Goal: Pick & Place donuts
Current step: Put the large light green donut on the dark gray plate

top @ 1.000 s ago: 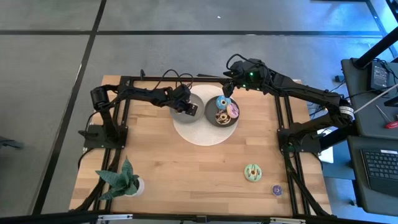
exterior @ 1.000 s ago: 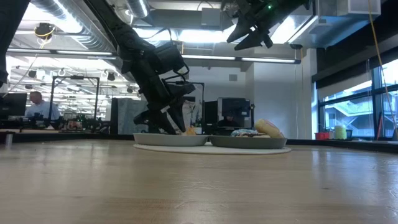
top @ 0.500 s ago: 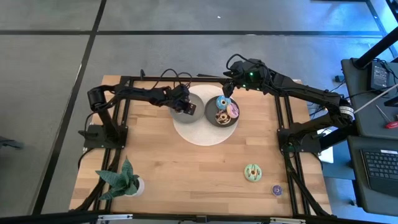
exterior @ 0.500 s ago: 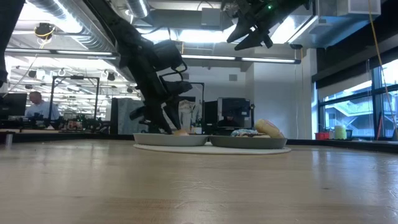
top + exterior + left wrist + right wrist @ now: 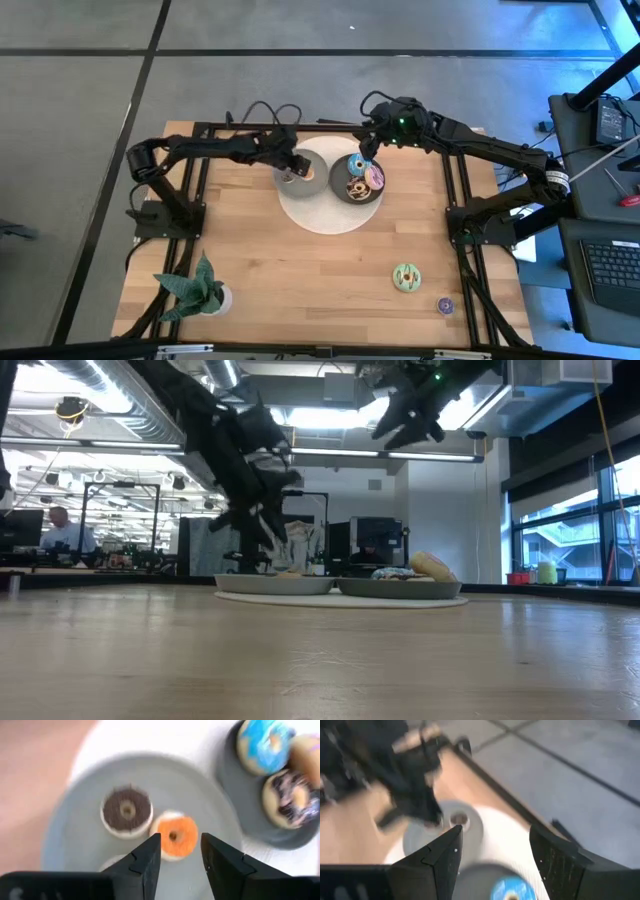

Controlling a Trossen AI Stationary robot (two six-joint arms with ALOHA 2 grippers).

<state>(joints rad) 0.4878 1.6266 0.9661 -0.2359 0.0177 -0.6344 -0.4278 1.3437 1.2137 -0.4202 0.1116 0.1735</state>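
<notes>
The green donut should go beside the blue donut [image 5: 357, 165] on the plate, so the robot's right gripper should next grab the green donut by its ring side.
My left gripper [image 5: 290, 170] [image 5: 180, 852] hangs open above the left grey plate [image 5: 312, 180] [image 5: 75, 845]. On that plate lie an orange donut [image 5: 175, 836] and a brown sprinkled donut [image 5: 126, 811]. The orange one lies just ahead of the fingertips, untouched. My right gripper [image 5: 364, 148] [image 5: 495, 852] is open and high above the far edge of the right grey plate [image 5: 336, 190]. This plate holds a blue donut [image 5: 357, 165], a pink donut [image 5: 375, 178] and a brown donut [image 5: 355, 188]. A green donut [image 5: 406, 277] and a purple donut [image 5: 444, 305] rest flat on the wood near the right front corner.
Both plates sit on a round white mat [image 5: 330, 212] at the table's far middle. A green potted plant [image 5: 195, 290] stands at the near left corner. Black frame rails [image 5: 455, 200] run along the table's sides. Bare wood [image 5: 300, 270] lies between the mat and the near edge.
My left gripper has risen off the left plate and drawn back toward the table's left. The orange donut has stayed on the plate.
</notes>
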